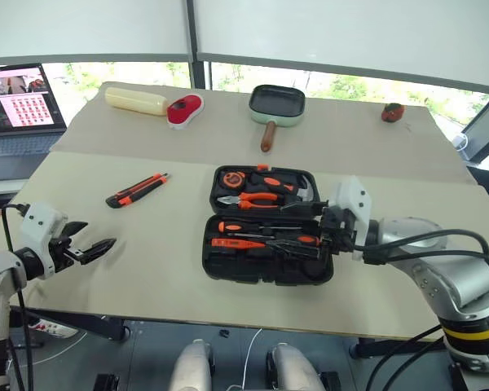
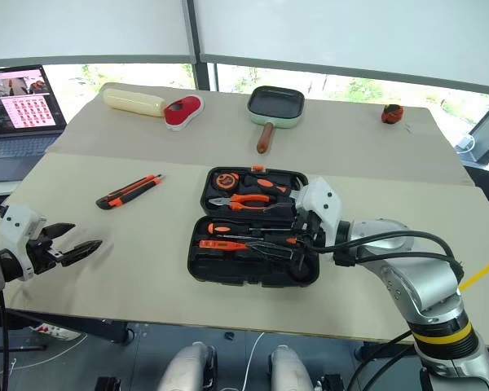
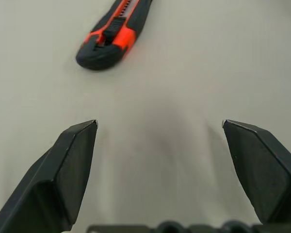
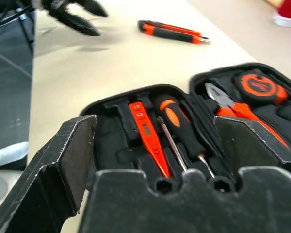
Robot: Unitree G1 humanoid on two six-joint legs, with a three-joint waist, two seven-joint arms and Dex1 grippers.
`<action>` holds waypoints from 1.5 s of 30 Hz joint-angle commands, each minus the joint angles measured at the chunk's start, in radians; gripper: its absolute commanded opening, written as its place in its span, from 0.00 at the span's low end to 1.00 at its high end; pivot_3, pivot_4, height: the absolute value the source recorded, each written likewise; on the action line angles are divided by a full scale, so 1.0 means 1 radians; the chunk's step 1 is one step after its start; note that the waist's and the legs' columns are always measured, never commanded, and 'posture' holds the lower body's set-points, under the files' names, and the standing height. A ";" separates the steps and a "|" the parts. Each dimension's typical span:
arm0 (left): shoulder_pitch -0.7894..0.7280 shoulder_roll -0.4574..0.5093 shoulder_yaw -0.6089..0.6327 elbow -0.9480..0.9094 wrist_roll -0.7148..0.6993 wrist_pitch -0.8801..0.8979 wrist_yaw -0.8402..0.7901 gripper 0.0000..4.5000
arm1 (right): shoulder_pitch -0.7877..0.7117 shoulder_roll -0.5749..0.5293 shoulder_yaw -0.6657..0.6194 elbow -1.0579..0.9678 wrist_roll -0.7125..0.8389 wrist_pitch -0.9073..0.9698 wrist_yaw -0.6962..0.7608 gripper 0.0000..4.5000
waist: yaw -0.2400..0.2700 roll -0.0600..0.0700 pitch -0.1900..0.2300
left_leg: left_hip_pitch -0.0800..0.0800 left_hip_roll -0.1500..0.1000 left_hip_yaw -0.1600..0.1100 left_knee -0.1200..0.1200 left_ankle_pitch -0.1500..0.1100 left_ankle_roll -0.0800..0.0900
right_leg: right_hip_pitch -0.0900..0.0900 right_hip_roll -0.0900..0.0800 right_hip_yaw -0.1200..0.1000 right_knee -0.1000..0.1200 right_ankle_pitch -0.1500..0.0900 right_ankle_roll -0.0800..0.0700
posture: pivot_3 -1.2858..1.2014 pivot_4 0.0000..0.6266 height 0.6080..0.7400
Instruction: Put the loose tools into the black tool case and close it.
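Note:
The left gripper grabs the utility knife by the handle near its black slider (image 1: 125, 196) next, since the metal tip (image 1: 166, 175) shows at one end.
The black tool case (image 1: 228, 270) lies open in the middle of the table. Its near half holds an orange tester screwdriver (image 4: 148, 138) and a black-and-orange screwdriver (image 4: 178, 120). The far half holds orange-handled pliers (image 1: 248, 199) and a hammer (image 1: 306, 190). An orange-black utility knife (image 1: 137, 190) lies loose on the table left of the case. My left gripper (image 1: 96, 239) hovers open near the table's front left edge, short of the knife (image 3: 114, 34), with nothing between its fingers. My right gripper (image 1: 300, 228) stands open over the case's right side, holding nothing.
At the back of the table sit a pale-green pan (image 1: 275, 106), a cream cylinder (image 1: 136, 100), a red-and-white object (image 1: 184, 110) and a small red object (image 1: 393, 112). A laptop (image 1: 20, 102) stands at the far left. Bare tabletop lies between knife and case.

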 commanded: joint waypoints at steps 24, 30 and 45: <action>-0.929 -0.123 -0.470 1.131 0.443 -0.258 -0.004 0.93 | 0.162 0.005 -0.128 -0.211 0.022 0.047 -0.160 1.00 | -0.015 -0.002 0.000 | -0.004 0.000 -0.001 0.000 0.000 0.001 | -0.001 0.002 0.000 0.000 0.000 0.001 | 0.52 0.24 1.00; -0.917 -0.101 -0.457 1.126 0.439 -0.253 -0.049 0.50 | 0.169 0.005 -0.128 -0.210 0.015 0.039 -0.156 1.00 | -0.019 -0.002 0.000 | -0.004 0.000 -0.001 0.000 0.000 0.001 | -0.001 0.002 0.000 0.001 0.000 0.001 | 0.52 0.24 1.00; -0.676 -0.101 -0.392 0.183 0.080 -0.095 -0.513 0.38 | 0.275 -0.092 -0.178 -0.176 -0.001 0.009 -0.052 1.00 | -0.013 -0.003 0.000 | -0.005 -0.001 -0.002 0.001 0.000 0.001 | -0.001 0.000 -0.001 -0.001 0.000 0.001 | 0.52 0.24 1.00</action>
